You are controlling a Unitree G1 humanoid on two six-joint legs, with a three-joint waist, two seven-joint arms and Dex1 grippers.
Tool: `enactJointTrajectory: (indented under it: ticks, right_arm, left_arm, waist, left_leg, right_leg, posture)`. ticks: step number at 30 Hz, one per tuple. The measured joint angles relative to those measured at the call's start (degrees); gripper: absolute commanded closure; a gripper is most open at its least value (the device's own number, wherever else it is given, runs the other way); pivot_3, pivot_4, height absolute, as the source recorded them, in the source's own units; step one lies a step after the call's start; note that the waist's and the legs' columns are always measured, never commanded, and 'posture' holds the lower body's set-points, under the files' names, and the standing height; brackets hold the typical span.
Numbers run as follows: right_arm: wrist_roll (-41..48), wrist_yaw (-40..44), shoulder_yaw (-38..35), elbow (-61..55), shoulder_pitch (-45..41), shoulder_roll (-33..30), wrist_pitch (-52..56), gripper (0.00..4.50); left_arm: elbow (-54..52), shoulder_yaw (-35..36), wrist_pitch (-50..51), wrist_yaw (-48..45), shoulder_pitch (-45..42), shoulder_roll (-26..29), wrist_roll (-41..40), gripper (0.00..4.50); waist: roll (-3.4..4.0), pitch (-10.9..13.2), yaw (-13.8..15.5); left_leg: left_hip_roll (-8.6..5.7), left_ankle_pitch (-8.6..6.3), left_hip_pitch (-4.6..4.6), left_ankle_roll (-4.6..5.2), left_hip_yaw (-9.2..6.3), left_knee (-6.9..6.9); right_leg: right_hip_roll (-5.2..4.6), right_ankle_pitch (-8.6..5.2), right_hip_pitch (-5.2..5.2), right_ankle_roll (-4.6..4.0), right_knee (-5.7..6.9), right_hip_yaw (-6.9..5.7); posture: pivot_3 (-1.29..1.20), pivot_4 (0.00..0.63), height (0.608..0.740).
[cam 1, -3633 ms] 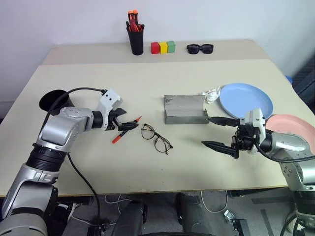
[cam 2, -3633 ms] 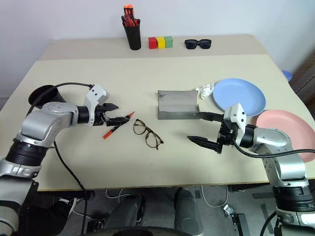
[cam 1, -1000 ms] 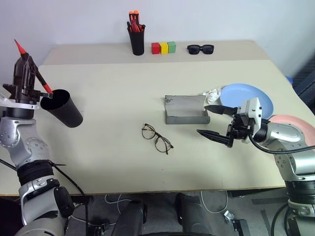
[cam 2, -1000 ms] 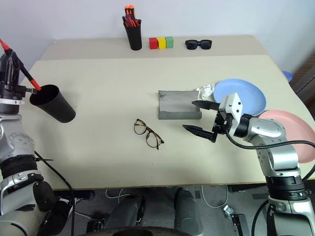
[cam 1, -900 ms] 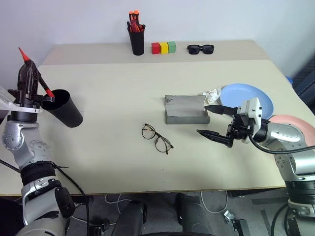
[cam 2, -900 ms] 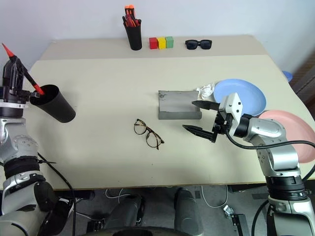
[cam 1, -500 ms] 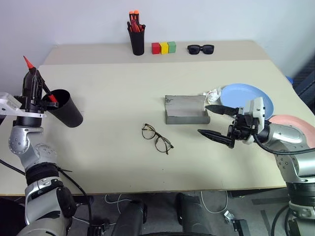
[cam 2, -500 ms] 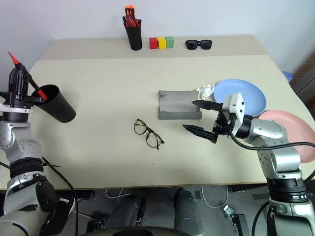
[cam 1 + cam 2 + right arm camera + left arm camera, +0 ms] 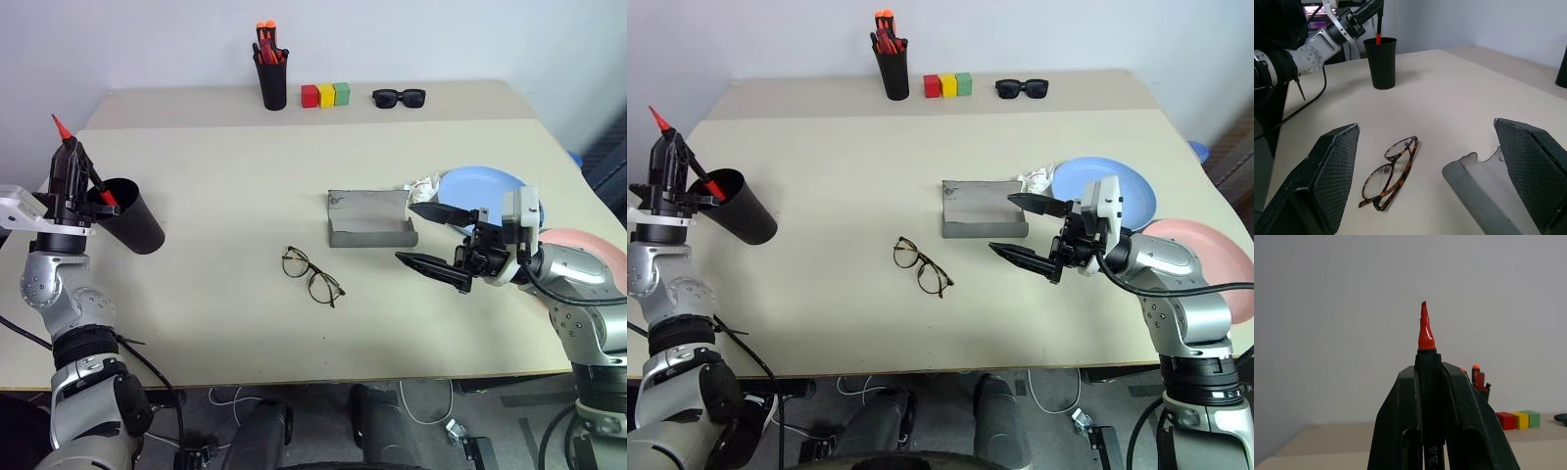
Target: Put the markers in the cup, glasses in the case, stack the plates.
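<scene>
My left gripper opens now, since the marker's lower red end sits in the black cup's opening (image 9: 120, 188), so the marker would stay in the cup.
At the table's left edge my left gripper (image 9: 71, 172) points upward, shut on the marker (image 9: 59, 129). The marker's red tip sticks up past the fingers (image 9: 1425, 335), and its lower red end sits at the mouth of the black cup (image 9: 135, 221). The tortoiseshell glasses (image 9: 313, 276) lie folded on the table in the middle. The grey case (image 9: 370, 219) lies open just right of them. My right gripper (image 9: 409, 235) hangs open and empty, level, right of the glasses and in front of the case. The blue plate (image 9: 490, 184) and pink plate (image 9: 588, 247) lie side by side at the right.
A tall black pen holder (image 9: 271, 76) with orange-topped pens stands at the back, with red, yellow and green blocks (image 9: 325, 94) and black sunglasses (image 9: 398, 96) to its right. A crumpled white scrap (image 9: 421, 186) lies between case and blue plate.
My left gripper has come down and moved right with the marker, bringing its lower end into the cup's mouth. The right gripper has rolled slightly in place. Glasses, case and plates are unmoved.
</scene>
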Motion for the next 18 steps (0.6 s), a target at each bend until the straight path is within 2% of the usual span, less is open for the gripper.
enactJointTrajectory:
  ticks: [1, 4, 9, 10, 15, 18]
  right_arm:
    - [0.0, 0.0, 0.0, 0.0, 0.0, 0.0, 0.0, 0.00]
    - [-0.1, 0.1, 0.0, 0.0, 0.0, 0.0, 0.0, 0.00]
    - [0.1, 0.1, 0.0, 0.2, -0.7, 0.1, 0.0, 0.00]
    - [0.1, 0.1, 0.0, 0.2, -0.7, 0.1, 0.0, 0.00]
    - [0.2, 0.1, 0.0, 0.2, -0.7, 0.3, 0.0, 0.00]
    - [0.9, -0.2, -0.1, 0.2, -0.7, 0.7, 0.3, 0.00]
  left_arm:
    - [0.0, 0.0, 0.0, 0.0, 0.2, 0.0, -0.1, 4.47]
    - [0.0, 0.0, 0.0, 0.0, 0.7, 0.0, -0.4, 3.05]
    - [0.0, 0.0, 0.0, -0.1, 0.9, 0.0, -0.5, 0.42]
    - [-0.2, 0.0, 0.0, -0.2, 1.0, 0.0, -0.5, 0.06]
    - [-2.5, -0.9, 0.5, -0.7, 2.6, 0.0, -0.5, 0.06]
    - [-6.8, -1.9, 4.2, -2.0, 4.2, 0.2, -1.3, 0.06]
  waist:
    - [0.00, 0.0, 0.0]
    - [0.00, 0.0, 0.0]
    - [0.00, 0.0, 0.0]
    - [0.00, 0.0, 0.0]
    - [0.00, 0.0, 0.0]
    - [0.00, 0.0, 0.0]
  left_leg:
    - [0.00, 0.00, 0.00, 0.00, 0.00, 0.00]
    - [0.00, 0.00, 0.00, 0.00, 0.00, 0.00]
    - [0.00, 0.00, 0.00, 0.00, 0.00, 0.00]
    - [0.00, 0.00, 0.00, 0.00, 0.00, 0.00]
    - [0.00, 0.00, -0.01, 0.00, 0.00, 0.00]
    - [0.01, 0.00, -0.01, 0.00, 0.00, 0.00]
  right_leg:
    - [0.00, 0.00, 0.00, 0.00, 0.00, 0.00]
    - [0.00, 0.00, 0.00, 0.00, 0.00, 0.00]
    - [0.00, 0.00, 0.00, 0.00, 0.00, 0.00]
    - [0.00, 0.00, 0.00, 0.00, 0.00, 0.00]
    - [0.00, 0.00, 0.00, 0.00, -0.01, 0.00]
    - [0.00, 0.00, 0.00, 0.00, 0.00, 0.00]
  posture:
    - [0.00, 0.150, 0.740]
    - [0.00, 0.150, 0.740]
    - [0.00, 0.150, 0.740]
    - [0.00, 0.150, 0.740]
    - [0.00, 0.150, 0.740]
    - [0.00, 0.150, 0.740]
